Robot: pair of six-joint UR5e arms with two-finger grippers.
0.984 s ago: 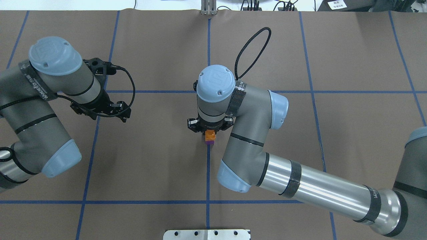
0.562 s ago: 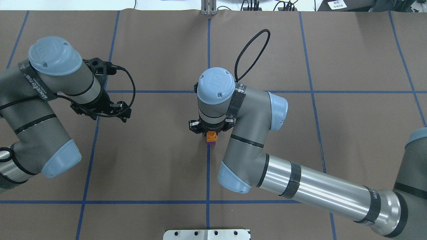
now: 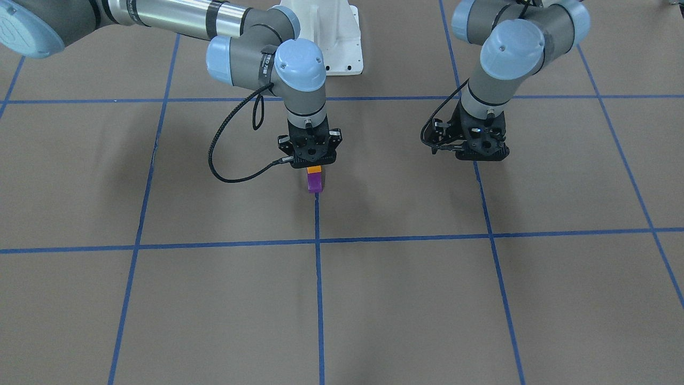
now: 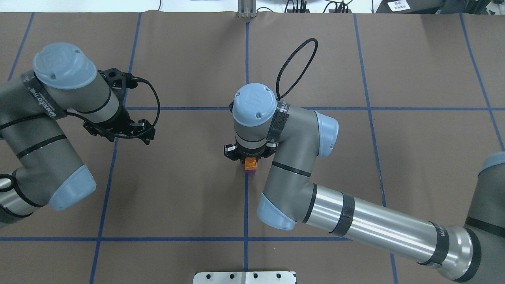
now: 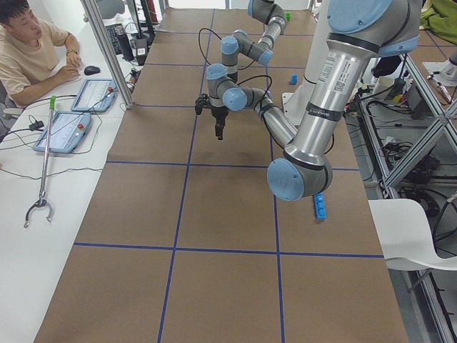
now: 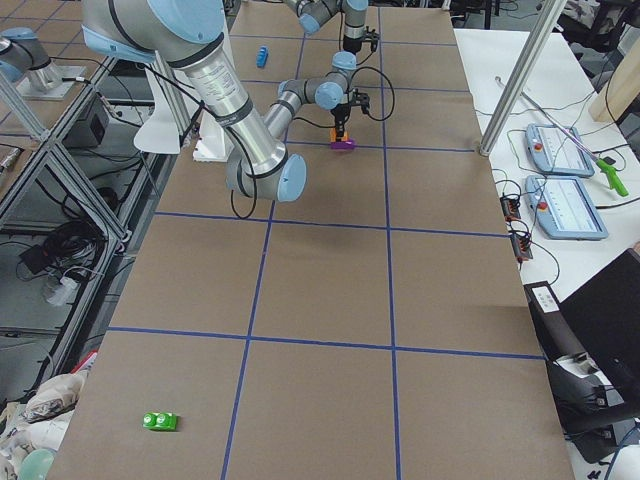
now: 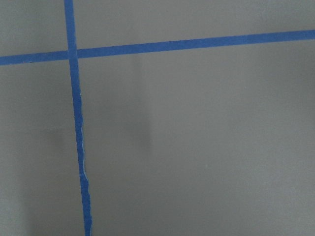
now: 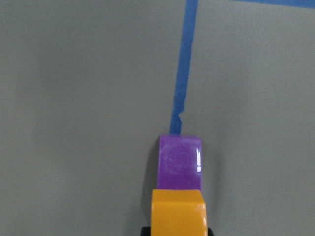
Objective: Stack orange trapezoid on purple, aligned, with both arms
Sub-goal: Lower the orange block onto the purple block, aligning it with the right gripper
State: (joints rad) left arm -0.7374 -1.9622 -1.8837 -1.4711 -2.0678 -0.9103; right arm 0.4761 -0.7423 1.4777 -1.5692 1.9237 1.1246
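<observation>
My right gripper is ready to release the orange trapezoid. The orange trapezoid's lower edge (image 3: 314,171) sits flush along the top of the purple block, so the orange trapezoid would stay stacked if I opened now.
My right gripper (image 3: 314,163) is shut on the orange trapezoid (image 3: 314,169) and holds it directly over the purple block (image 3: 315,183), which stands on the mat at the end of a blue tape line. The two look in contact; I cannot tell whether they are pressed together. In the overhead view the orange block (image 4: 250,163) covers most of the purple one (image 4: 250,171). The right wrist view shows orange (image 8: 178,211) in front of purple (image 8: 180,167). My left gripper (image 3: 479,155) hangs over bare mat well to the side; its fingers are open.
The white mounting base (image 3: 342,43) stands behind the blocks. A long blue brick (image 5: 320,207) lies near the left arm's base. A green block (image 6: 160,421) lies far off on the right-hand end. An operator (image 5: 28,50) sits at the side table.
My right gripper, with the orange block, has shifted slightly toward the robot, and the purple block has shifted along with it, still just beneath. The left arm has not moved.
</observation>
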